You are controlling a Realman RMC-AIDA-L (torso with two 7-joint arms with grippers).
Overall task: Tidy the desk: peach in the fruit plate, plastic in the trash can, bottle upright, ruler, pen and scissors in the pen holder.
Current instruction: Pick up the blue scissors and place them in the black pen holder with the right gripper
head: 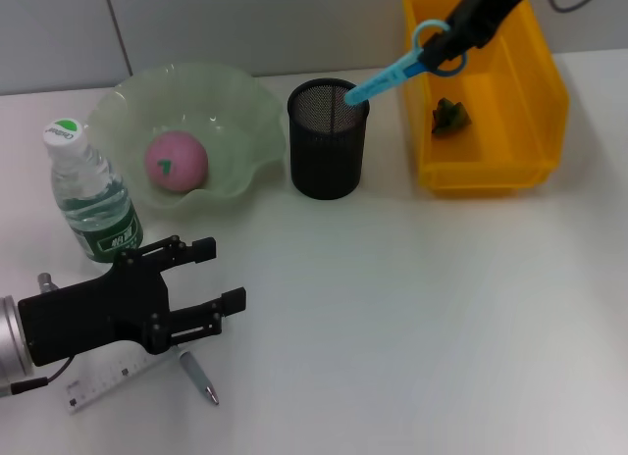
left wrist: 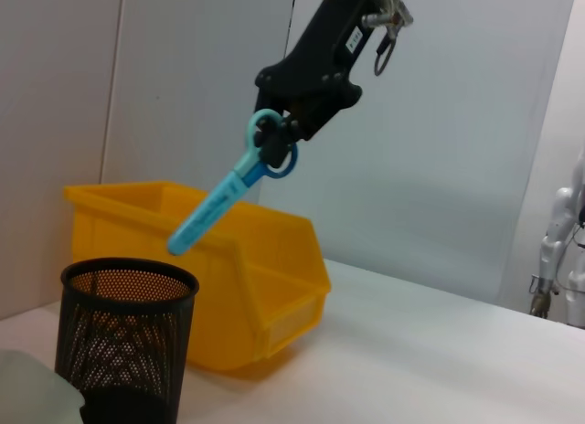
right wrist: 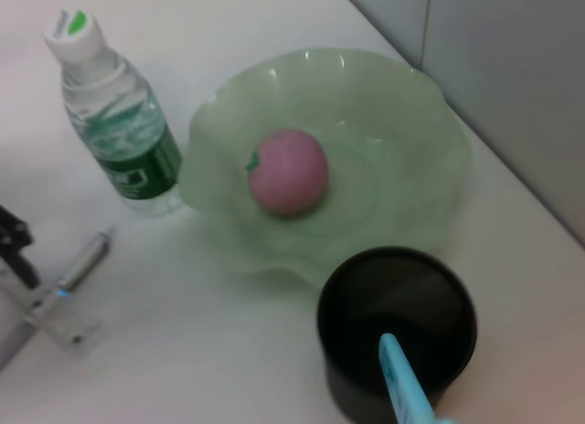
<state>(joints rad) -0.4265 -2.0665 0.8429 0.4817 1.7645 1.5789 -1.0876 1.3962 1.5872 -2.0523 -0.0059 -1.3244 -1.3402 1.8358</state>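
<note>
The scissors' tip (head: 353, 97) is slanting across and above the pen holder's rim (head: 329, 82), so the scissors would miss if released now, and my right gripper should lower them first.
My right gripper (head: 446, 45) is shut on the ring handles of the light blue scissors (head: 388, 79), which slant down with their tip just over the rim of the black mesh pen holder (head: 328, 141). The left wrist view shows the same scissors (left wrist: 215, 209) hanging above the pen holder (left wrist: 126, 342). The pink peach (head: 177, 161) lies in the green fruit plate (head: 231, 112). The bottle (head: 93, 195) stands upright. Green plastic (head: 450, 117) lies in the yellow trash can (head: 481, 171). My left gripper (head: 219, 274) is open, just above the ruler (head: 103, 381) and pen (head: 199, 377).
The pen holder stands between the fruit plate and the trash can. The bottle is close beside the left arm. White tabletop stretches across the front right. A grey wall runs behind everything.
</note>
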